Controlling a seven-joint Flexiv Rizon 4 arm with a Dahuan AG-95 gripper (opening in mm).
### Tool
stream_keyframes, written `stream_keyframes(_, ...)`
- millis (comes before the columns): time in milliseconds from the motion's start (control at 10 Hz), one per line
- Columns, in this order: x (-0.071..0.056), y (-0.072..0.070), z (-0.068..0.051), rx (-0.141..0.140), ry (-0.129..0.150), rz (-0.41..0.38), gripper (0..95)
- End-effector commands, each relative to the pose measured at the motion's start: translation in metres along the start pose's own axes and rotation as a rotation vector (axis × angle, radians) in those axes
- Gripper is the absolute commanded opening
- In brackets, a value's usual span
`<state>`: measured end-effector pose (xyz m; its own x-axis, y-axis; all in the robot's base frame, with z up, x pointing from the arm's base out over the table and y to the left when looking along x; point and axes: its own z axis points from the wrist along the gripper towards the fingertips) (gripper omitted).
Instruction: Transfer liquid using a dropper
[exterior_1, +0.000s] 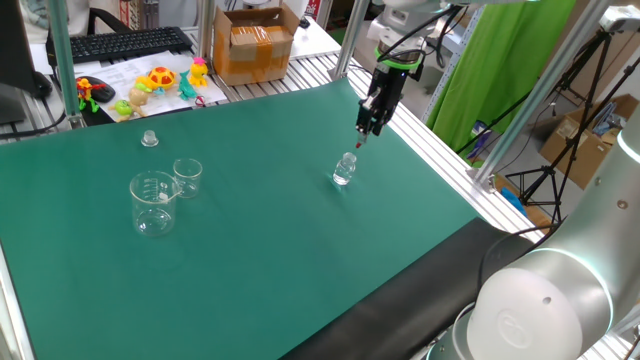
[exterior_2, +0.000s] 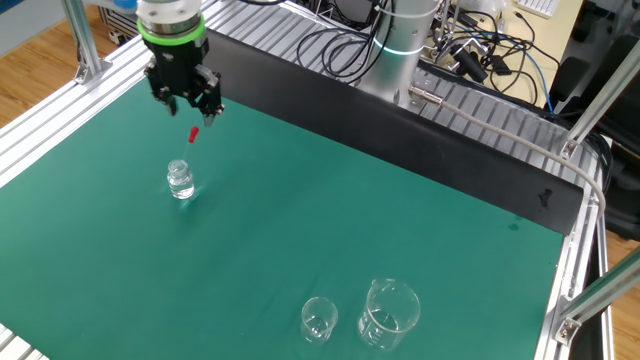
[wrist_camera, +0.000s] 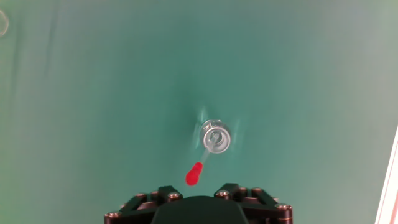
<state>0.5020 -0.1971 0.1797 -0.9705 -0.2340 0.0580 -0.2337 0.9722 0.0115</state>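
Observation:
I need to grab the dropper by its red end (exterior_1: 359, 145) next with my gripper. Then I need to transfer liquid out of the small clear vial (exterior_1: 345, 170).
The dropper (wrist_camera: 194, 175) is a thin clear tube with a small red end. Its lower tip is in the mouth of the small clear vial (wrist_camera: 216, 137), and it leans with the red end up towards my hand. In the fixed views the dropper's red end (exterior_1: 359, 143) (exterior_2: 194, 134) hangs just under my gripper (exterior_1: 370, 125) (exterior_2: 200, 105), above the vial (exterior_1: 345, 170) (exterior_2: 180, 181). In the hand view my gripper (wrist_camera: 200, 189) is open. Its two fingers stand apart on either side of the red end and do not touch it.
A large glass beaker (exterior_1: 153, 204) (exterior_2: 388, 312) and a small one (exterior_1: 187, 177) (exterior_2: 318, 320) stand together across the green mat, with a tiny clear cap (exterior_1: 149, 138) behind them. A cardboard box (exterior_1: 255, 45), toys (exterior_1: 160, 82) and a keyboard (exterior_1: 125, 44) lie beyond the mat.

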Motion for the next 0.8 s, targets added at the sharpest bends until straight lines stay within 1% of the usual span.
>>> stream_keyframes(100, 0.0002, 0.0003, -0.0009, -0.003, -0.003, 0.001, 57.0)
stream_keyframes(300, 0.0003, 0.0003, -0.0009, -0.012, -0.003, 0.003, 19.0)
stream_keyframes(600, 0.0013, 0.0005, 0.0001, -0.015, -0.003, 0.003, 19.0)
stream_keyframes(700, 0.0016, 0.0006, 0.0003, -0.016, -0.003, 0.003, 0.0)
stream_keyframes(800, 0.0016, 0.0007, 0.0004, -0.016, -0.003, 0.003, 0.0)
